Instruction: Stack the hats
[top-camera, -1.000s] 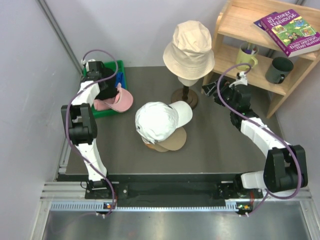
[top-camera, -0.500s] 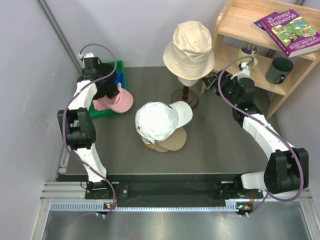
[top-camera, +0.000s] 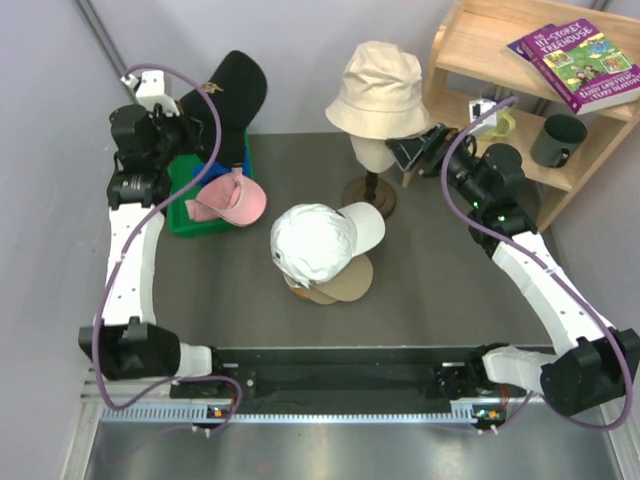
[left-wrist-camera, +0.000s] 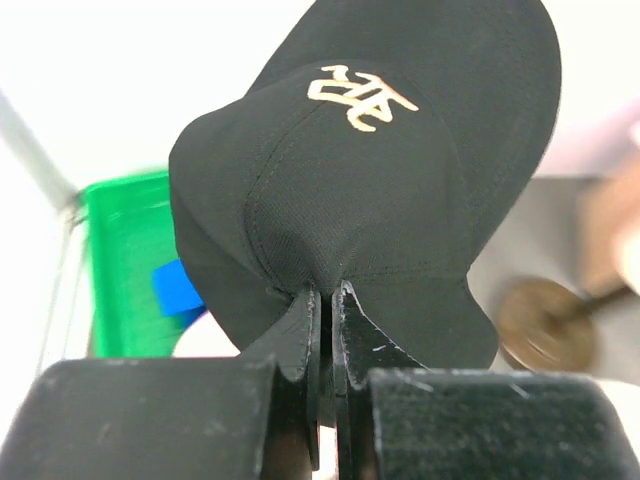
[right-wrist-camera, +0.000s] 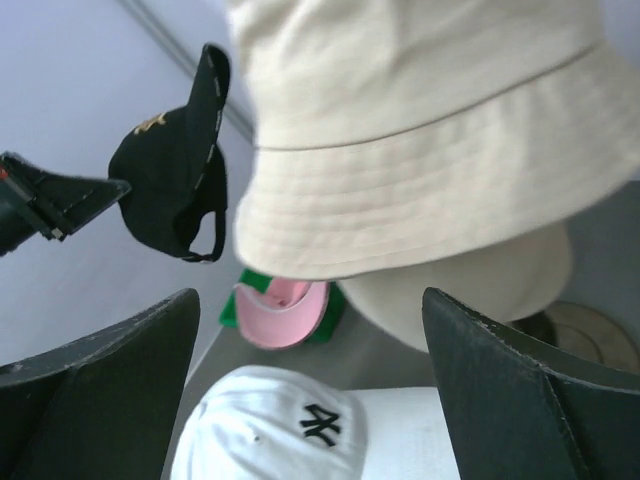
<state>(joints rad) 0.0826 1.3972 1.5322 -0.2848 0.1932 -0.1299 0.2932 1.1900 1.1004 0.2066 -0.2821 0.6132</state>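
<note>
I should next grab the black cap with my right gripper by its brim. The top of the black cap then stays free to stack over the white cap.
My left gripper is shut on a black cap with a gold logo and holds it up above the green bin. A pink cap lies on the bin's edge, with a blue cap partly hidden behind it. A white cap sits on a tan cap at mid table. A cream bucket hat sits on the head form. My right gripper is open and empty beside its brim.
The head form stands on a wooden stand with a round base. A wooden shelf at the back right holds books and mugs, close behind my right arm. Grey walls close in the left and back.
My left arm has lifted the black cap out of the green bin, up and to the back. My right gripper has moved left towards the bucket hat's brim.
</note>
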